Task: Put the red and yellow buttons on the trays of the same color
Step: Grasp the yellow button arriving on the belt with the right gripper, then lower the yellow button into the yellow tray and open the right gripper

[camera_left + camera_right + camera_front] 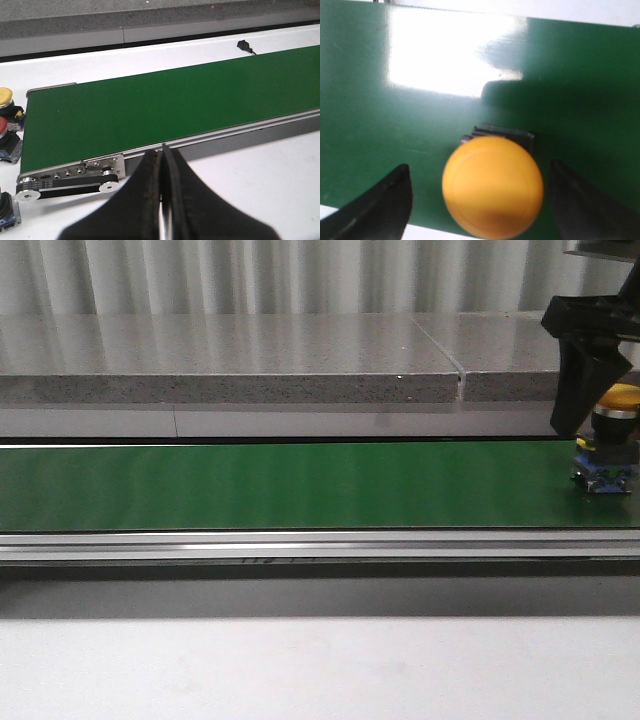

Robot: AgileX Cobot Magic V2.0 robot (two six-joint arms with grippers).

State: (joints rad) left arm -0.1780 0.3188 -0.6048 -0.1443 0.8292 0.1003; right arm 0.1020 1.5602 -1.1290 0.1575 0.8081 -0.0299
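My right gripper should close, because my fingers reach down beside the cap, above its blue base [605,472]. Closing now would catch the yellow cap [620,397].
A yellow button [618,398] on a black and blue base stands at the right end of the green conveyor belt [280,485]. My right gripper [598,410] hangs over it, open; in the right wrist view the yellow cap [492,186] sits between the two fingers [385,202] with a gap on each side. My left gripper [162,151] is shut on nothing, over the white table beside the belt's end. Past that end stand another yellow button [5,96] and a red button [2,126]. No tray is in view.
A grey stone ledge [230,360] runs behind the belt. The belt's metal rail [300,543] and end roller [70,177] border it. A dark button base [6,209] stands near the roller, and a small black sensor [244,45] lies on the white table.
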